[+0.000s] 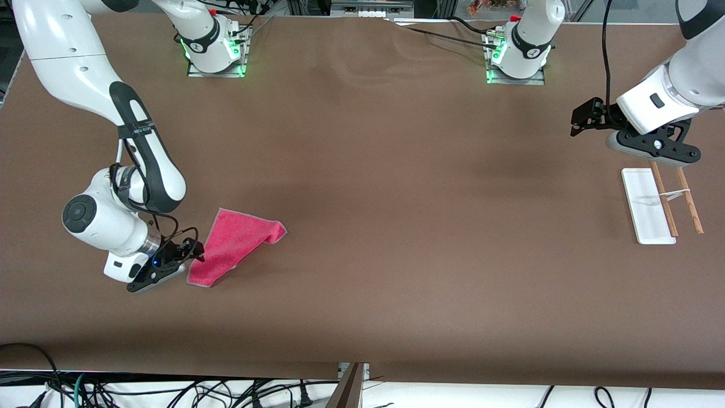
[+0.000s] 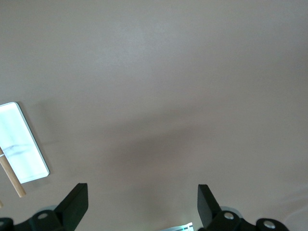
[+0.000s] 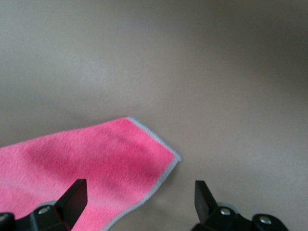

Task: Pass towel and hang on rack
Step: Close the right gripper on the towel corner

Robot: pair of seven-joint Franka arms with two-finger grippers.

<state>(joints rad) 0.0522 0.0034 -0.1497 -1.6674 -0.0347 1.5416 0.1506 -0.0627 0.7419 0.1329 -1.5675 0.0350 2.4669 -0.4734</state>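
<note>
The right gripper takes hold of the pink towel by its pale-edged corner [image 3: 163, 159] next. Then it passes the towel on for hanging.
The towel [image 1: 232, 243] lies pink side up on the brown table toward the right arm's end, partly folded over on itself. My right gripper [image 1: 191, 251] is open and low at the towel's edge. In the right wrist view a pale-edged corner of the towel [image 3: 96, 163] lies between the spread fingers of the right gripper [image 3: 137, 199]. The rack [image 1: 647, 207] stands toward the left arm's end, with a white base and two wooden rods [image 1: 664, 199]. My left gripper [image 1: 580, 119] is open and empty, in the air beside the rack. The left wrist view shows the left gripper [image 2: 139, 204] over bare table, with the rack's base [image 2: 21, 149] at the edge.
The brown table cover [image 1: 396, 198] spreads wide between the towel and the rack. The two arm bases [image 1: 215, 51] stand along the table's edge farthest from the front camera. Cables hang below the edge nearest that camera.
</note>
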